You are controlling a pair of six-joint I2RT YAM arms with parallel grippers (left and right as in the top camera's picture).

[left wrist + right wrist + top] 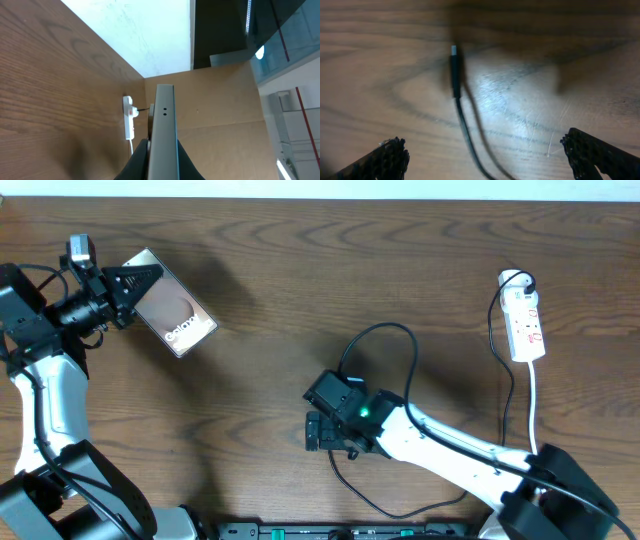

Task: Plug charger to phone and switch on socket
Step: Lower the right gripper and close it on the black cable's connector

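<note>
I would miss the connector end (455, 75) if I closed now, because it is beyond my fingers, toward the left in the wrist view. My right gripper needs to move about 4 cm down and about 3 cm outward first and then close.
My left gripper (135, 280) is shut on the phone (174, 303), a bronze slab with white "Galaxy" lettering, held off the table at the far left. In the left wrist view the phone (164, 130) shows edge-on between the fingers (162, 157). The charger, a thin black cable (395, 330), loops across the middle of the table. Its connector tip (454, 72) lies flat on the wood between and ahead of my right gripper's open fingers (485, 155). My right gripper (322, 430) hovers low over that tip. The socket, a white power strip (526, 325), lies at the far right; it also shows in the left wrist view (129, 117).
The strip's white cord (533, 405) runs down towards the right arm's base. A white plug (524, 280) sits at the strip's top end. Brown wood table (300, 280) all round.
</note>
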